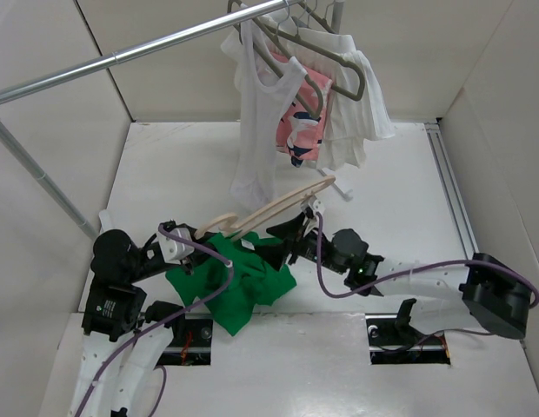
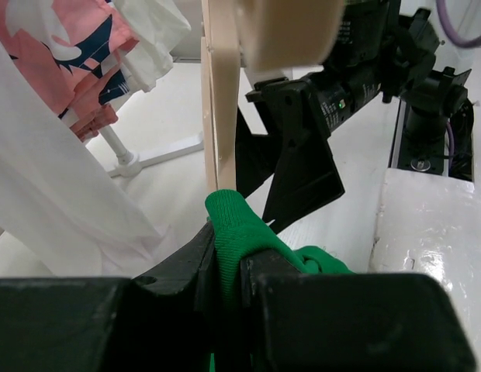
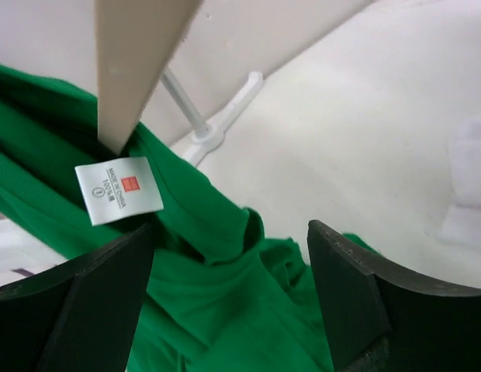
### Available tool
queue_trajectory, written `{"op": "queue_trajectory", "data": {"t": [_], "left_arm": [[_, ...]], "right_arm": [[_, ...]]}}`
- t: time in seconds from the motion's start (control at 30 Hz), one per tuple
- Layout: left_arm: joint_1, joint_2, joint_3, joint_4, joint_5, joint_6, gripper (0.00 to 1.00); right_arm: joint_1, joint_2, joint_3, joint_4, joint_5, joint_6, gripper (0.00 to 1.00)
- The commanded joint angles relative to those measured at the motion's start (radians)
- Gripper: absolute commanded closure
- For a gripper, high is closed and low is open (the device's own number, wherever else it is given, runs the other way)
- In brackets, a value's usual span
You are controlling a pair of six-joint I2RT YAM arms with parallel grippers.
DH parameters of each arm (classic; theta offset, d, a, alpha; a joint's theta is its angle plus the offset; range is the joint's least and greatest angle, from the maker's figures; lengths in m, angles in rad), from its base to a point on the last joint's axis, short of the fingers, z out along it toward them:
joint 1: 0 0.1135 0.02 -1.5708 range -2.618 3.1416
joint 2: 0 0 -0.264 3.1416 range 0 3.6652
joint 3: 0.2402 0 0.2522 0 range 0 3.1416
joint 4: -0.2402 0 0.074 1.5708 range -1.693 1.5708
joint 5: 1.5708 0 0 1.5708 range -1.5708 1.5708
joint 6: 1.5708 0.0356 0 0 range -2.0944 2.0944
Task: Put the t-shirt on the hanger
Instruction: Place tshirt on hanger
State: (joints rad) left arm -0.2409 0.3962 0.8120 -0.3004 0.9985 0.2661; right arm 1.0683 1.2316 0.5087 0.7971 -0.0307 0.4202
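Observation:
My right gripper will next grab the t-shirt's collar edge [image 1: 261, 245] [image 3: 245, 233], opposite my left gripper's fold, and then I will pull the neck opening over the hanger.
The bright green t-shirt [image 1: 239, 282] hangs bunched above the white table between the two arms. My left gripper [image 1: 213, 252] is shut on a fold of its collar edge [image 2: 234, 232], holding it up. The cream hanger [image 1: 274, 207] slants over the shirt, and one arm's tip [image 3: 116, 132] dips into the neck opening beside the white label [image 3: 119, 190]. My right gripper [image 3: 233, 263] is open just above the t-shirt [image 3: 225, 318], with a black finger [image 3: 357, 302] on each side and nothing held. One end of the hanger is at my right wrist.
A metal rail [image 1: 148, 48] crosses the back. A white tank top [image 1: 256, 130], a pink patterned garment [image 1: 300, 130] and a white garment [image 1: 361, 113] hang from it on grey-brown hangers [image 1: 335, 61]. The rack's white foot [image 1: 339, 187] sits behind the hanger. White walls enclose the table.

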Motion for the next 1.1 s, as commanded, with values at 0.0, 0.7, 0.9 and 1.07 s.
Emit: {"op": "queue_trajectory", "data": {"t": [0.0, 0.7, 0.9, 1.07], "left_arm": [[-0.006, -0.008, 0.044, 0.093, 0.048, -0.034, 1.00], [-0.006, 0.038, 0.133, -0.180, 0.101, 0.203, 1.00], [-0.006, 0.089, 0.167, -0.549, -0.018, 0.616, 1.00], [-0.006, 0.076, 0.142, -0.582, -0.018, 0.659, 1.00]], "right_arm": [[0.004, 0.069, 0.057, 0.267, -0.040, 0.038, 0.16], [-0.037, -0.060, -0.228, 0.085, 0.087, 0.235, 1.00], [-0.071, -0.614, -0.114, -0.704, 0.350, 0.124, 1.00], [-0.122, -0.802, -0.070, -1.035, 0.359, 0.124, 1.00]]}}
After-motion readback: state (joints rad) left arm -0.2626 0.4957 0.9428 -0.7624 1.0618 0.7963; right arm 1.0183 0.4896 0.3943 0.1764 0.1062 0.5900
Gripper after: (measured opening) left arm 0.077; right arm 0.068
